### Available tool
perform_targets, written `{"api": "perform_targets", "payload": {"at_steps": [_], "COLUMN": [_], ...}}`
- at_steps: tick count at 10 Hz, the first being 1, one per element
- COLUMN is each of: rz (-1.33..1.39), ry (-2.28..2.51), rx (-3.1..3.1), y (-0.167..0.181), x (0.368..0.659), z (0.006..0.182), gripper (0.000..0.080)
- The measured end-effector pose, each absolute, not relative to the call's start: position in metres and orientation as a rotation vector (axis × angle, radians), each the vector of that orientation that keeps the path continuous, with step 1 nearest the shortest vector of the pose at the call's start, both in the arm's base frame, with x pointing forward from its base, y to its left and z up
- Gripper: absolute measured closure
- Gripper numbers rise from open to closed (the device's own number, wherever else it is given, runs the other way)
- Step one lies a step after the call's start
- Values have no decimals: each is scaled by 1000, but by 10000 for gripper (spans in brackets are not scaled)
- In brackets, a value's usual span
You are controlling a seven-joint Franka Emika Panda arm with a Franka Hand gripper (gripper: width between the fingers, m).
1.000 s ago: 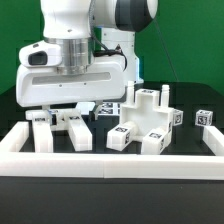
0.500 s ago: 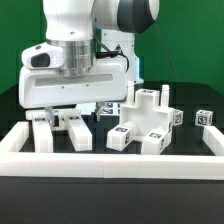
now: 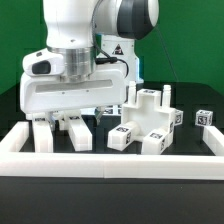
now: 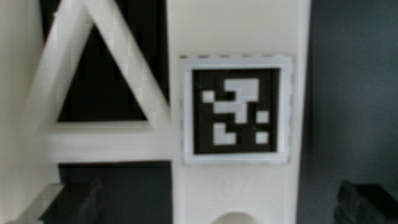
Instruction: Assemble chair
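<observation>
My fingers would hold the white tagged bar (image 4: pixel 235 190) now, reaching down on both its sides in the wrist view, so I should close.
The chair is in loose white tagged parts on the black table. Two short bars (image 3: pixel 40 133) (image 3: pixel 77 132) lie at the exterior view's left. A larger joined piece (image 3: pixel 148 118) with upright posts stands in the middle. My gripper (image 3: pixel 58 118) hangs low over the two short bars, open. In the wrist view a white bar (image 4: pixel 235 60) carrying a black-and-white tag (image 4: pixel 235 108) runs between my dark fingers (image 4: pixel 80 200), and my gripper (image 4: pixel 222 205) straddles it without touching. Nothing is held.
A small tagged cube (image 3: pixel 205 117) sits at the exterior view's right. White border rails (image 3: pixel 110 160) fence the front and sides of the work area. The arm's wide white hand body (image 3: pixel 75 92) hides the table behind the short bars.
The gripper has come down toward the short bars at the exterior view's left, still open. The parts have not moved.
</observation>
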State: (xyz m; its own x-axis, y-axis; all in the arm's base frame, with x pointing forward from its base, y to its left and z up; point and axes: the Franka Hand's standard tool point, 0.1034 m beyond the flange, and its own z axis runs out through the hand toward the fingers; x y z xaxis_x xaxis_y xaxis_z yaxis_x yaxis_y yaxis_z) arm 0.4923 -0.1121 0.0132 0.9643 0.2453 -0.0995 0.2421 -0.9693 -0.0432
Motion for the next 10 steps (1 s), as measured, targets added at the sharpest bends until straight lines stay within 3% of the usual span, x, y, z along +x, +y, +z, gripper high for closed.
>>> {"api": "perform_targets", "payload": {"at_steps": [2, 4, 10], "rz": [163, 163, 163], "ry": [-380, -379, -379], "rx": [-3084, -3084, -3084], "y": [-113, -113, -113], "x": [492, 492, 492], "z": [13, 13, 13], "gripper": [162, 514, 511]}}
